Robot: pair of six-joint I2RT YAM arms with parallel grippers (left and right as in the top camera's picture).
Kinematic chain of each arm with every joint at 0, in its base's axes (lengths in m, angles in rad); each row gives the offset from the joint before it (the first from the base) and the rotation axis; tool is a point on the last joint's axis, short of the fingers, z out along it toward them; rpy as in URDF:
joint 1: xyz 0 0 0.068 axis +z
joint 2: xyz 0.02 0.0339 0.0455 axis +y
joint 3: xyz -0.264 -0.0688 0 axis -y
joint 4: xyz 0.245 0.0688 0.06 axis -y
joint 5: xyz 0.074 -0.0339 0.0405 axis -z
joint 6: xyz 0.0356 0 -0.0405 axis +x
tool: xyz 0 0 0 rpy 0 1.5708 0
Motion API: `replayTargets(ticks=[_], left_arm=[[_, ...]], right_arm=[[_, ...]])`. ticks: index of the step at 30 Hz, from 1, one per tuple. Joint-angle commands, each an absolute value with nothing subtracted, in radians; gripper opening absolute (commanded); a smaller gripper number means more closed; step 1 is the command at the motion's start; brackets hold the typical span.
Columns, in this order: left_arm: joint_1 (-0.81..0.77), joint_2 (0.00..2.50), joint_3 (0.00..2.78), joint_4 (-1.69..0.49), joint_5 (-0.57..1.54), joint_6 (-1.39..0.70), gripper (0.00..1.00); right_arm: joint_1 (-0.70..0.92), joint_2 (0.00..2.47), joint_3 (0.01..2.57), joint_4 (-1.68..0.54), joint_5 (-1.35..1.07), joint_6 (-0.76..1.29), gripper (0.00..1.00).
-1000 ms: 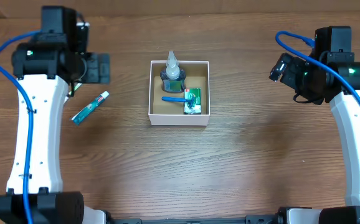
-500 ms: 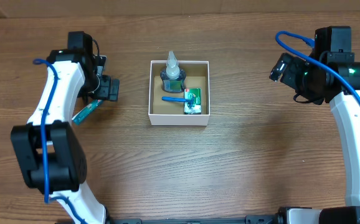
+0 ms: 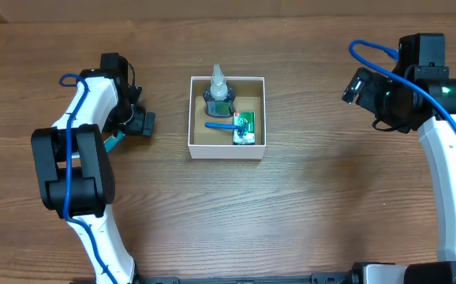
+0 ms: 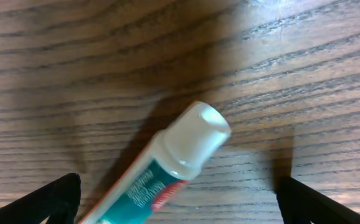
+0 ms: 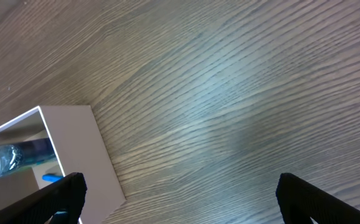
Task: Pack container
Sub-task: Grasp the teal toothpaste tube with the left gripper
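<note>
My left gripper should close now, because the teal toothpaste tube slants between its fingers and they would hold it below its white cap.
The container [image 3: 226, 150] is a square white-walled box with a brown inside at the table's middle. It holds a clear bottle [image 3: 218, 93], a blue-handled item [image 3: 220, 125] and a small green packet [image 3: 246, 126]. A teal toothpaste tube [image 3: 110, 143] with a white cap lies on the table left of it. My left gripper [image 3: 122, 131] hangs low over the tube, open. In the left wrist view the tube [image 4: 167, 168] lies between the wide-apart fingers of that gripper [image 4: 180, 208], untouched. My right gripper [image 3: 354, 87] is open and empty, right of the container, whose corner [image 5: 74, 149] shows in the right wrist view.
The wooden table [image 3: 307, 205] carries also a thin green-and-white item, now hidden under the left arm. The left arm's white links [image 3: 74, 166] reach from the front left edge up to the tube. The right arm [image 3: 449, 158] stands along the right edge.
My left arm has swung in and down over the toothpaste tube, so that it now covers most of the tube. The right arm and the container's contents have not moved.
</note>
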State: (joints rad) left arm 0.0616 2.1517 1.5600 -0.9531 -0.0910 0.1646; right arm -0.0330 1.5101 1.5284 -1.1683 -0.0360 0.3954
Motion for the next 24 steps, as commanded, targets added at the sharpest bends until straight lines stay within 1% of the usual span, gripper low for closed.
replayTargets(ticks=[1,3,4,5,7,8,10,11,13,17,21,24], left_arm=[[0.067,2.199,1.553,-0.959,-0.104,0.179,0.99],[0.067,2.199,1.553,-0.968,-0.103,0.179,0.95],[0.067,2.199,1.553,-0.976,-0.102,0.179,0.89],[0.067,2.199,1.553,-0.982,-0.099,0.179,0.79],[0.067,2.199,1.553,-0.989,-0.089,0.179,0.56],[0.067,2.199,1.553,-0.991,-0.083,0.179,0.47],[0.067,2.199,1.553,-0.994,-0.077,0.179,0.36],[0.067,2.199,1.553,-0.994,-0.077,0.179,0.28],[0.065,2.199,1.553,-0.994,-0.077,0.179,0.2],[0.065,2.199,1.553,-0.994,-0.077,0.166,0.04],[0.064,2.197,1.571,-1.016,-0.067,0.115,0.04],[0.062,2.186,1.636,-1.084,0.005,0.115,0.04]], right_arm=[[-0.034,1.505,1.524,-1.165,-0.019,0.392,1.0],[-0.034,1.505,1.524,-1.165,-0.015,0.392,1.0],[-0.034,1.505,1.524,-1.165,-0.015,0.392,1.0],[-0.034,1.505,1.524,-1.165,-0.012,0.392,1.0],[-0.034,1.505,1.524,-1.166,-0.008,0.392,1.0],[-0.034,1.505,1.524,-1.166,-0.008,0.392,1.0],[-0.034,1.505,1.524,-1.167,-0.008,0.392,1.0],[-0.034,1.505,1.524,-1.169,-0.008,0.392,1.0],[-0.034,1.505,1.524,-1.172,-0.008,0.392,1.0],[-0.034,1.505,1.524,-1.177,-0.008,0.392,1.0],[-0.034,1.505,1.524,-1.177,-0.008,0.392,1.0],[-0.034,1.505,1.524,-1.178,-0.008,0.392,1.0]])
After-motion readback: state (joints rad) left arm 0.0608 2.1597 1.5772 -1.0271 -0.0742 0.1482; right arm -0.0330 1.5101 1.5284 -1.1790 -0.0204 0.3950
